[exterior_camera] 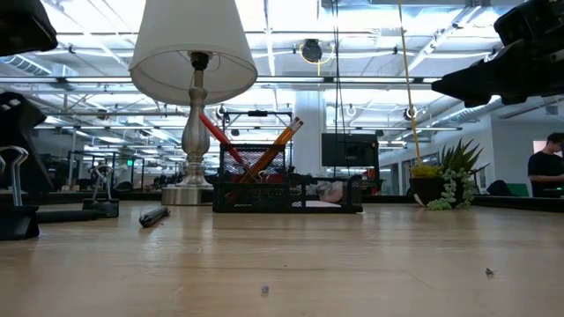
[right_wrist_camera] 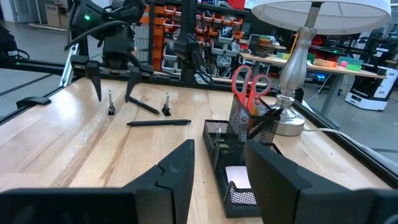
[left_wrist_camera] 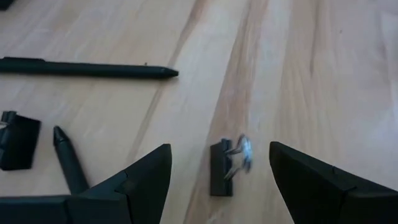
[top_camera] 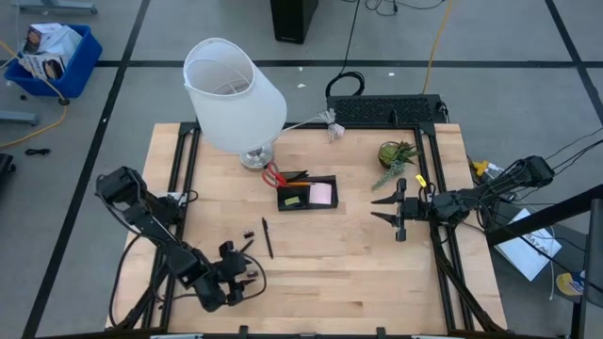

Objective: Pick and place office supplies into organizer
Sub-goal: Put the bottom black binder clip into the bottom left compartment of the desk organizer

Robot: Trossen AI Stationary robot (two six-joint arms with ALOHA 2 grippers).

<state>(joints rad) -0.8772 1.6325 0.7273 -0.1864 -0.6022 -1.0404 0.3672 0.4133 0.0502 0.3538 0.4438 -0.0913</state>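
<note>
The left gripper's fingertips are above the binder clip's black body (left_wrist_camera: 220,170), level with its silver handle (left_wrist_camera: 243,153), so the gripper should close on the handle next.
The black organizer (top_camera: 306,194) stands mid-table and holds red-handled scissors (right_wrist_camera: 249,87), orange pencils (exterior_camera: 275,148), a pink sticky-note pad (top_camera: 322,194) and a yellow-green marker (top_camera: 293,201). A black pen (top_camera: 268,237) lies near it on the table. My left gripper (top_camera: 239,267) is open at the near left. In the left wrist view (left_wrist_camera: 221,148) its fingers stand on either side of a small black binder clip (left_wrist_camera: 224,168) without touching it. A second clip (left_wrist_camera: 15,140) and a dark pencil (left_wrist_camera: 68,165) lie beside it. My right gripper (top_camera: 375,208) is open and empty, right of the organizer.
A white-shaded lamp (top_camera: 234,94) stands just behind the organizer on the far left. A small green potted plant (top_camera: 396,155) stands at the far right. Bare wood lies between the organizer and the table's near edge. A person (exterior_camera: 546,167) shows far off in the room.
</note>
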